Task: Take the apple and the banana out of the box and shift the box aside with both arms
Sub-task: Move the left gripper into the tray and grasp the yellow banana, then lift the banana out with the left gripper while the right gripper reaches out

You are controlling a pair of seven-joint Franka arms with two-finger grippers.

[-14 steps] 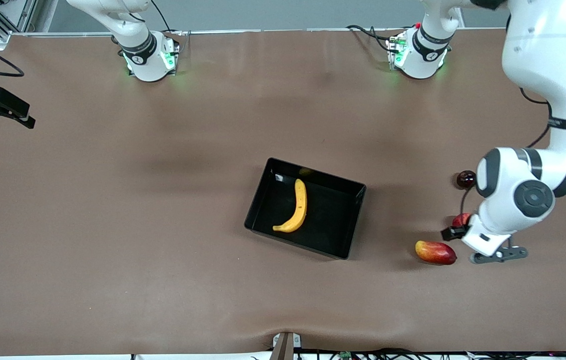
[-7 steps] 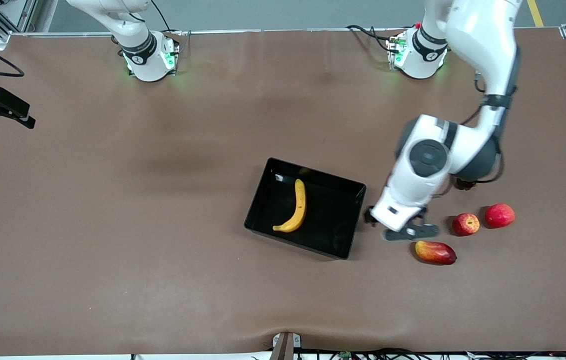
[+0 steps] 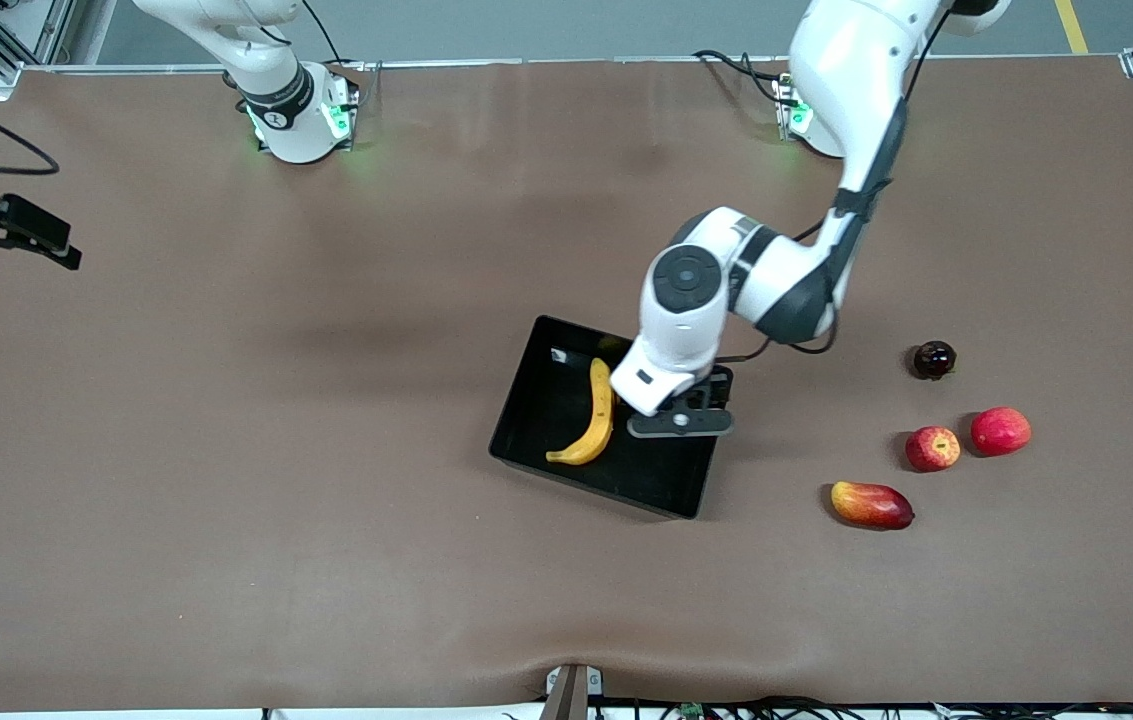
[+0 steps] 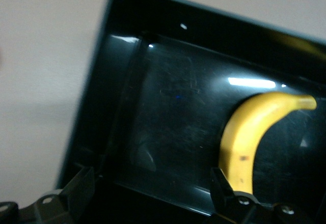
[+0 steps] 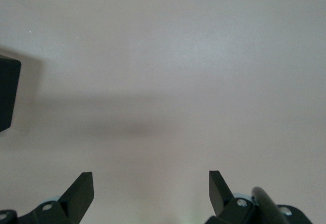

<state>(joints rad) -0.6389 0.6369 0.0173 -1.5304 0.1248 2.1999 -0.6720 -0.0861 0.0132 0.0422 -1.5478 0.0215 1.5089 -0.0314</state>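
The banana should come out of the black tray, so my left gripper should next grab it by its brown-spotted middle (image 3: 603,416) (image 4: 241,157).
The black tray (image 3: 528,420) lies mid-table with the yellow banana (image 3: 598,412) in it. My left gripper (image 3: 706,392) hangs over the tray's end toward the left arm, open and empty. In the left wrist view the left gripper (image 4: 151,186) is above the tray's floor (image 4: 127,81), with the banana (image 4: 249,137) beside one finger. The small red apple (image 3: 932,448) sits on the table toward the left arm's end. My right gripper (image 3: 21,228) waits over the right arm's end of the table. The right wrist view shows that gripper (image 5: 151,188) open over bare table.
A larger plain red fruit (image 3: 1001,430) sits beside the apple. A red-yellow mango (image 3: 871,504) lies nearer the front camera. A dark round fruit (image 3: 933,359) lies farther from it. The brown table (image 3: 276,450) spreads round the tray.
My left arm has swung from the apple and mango to over the tray, carrying nothing. The apple has stayed on the table. The right gripper has barely shifted.
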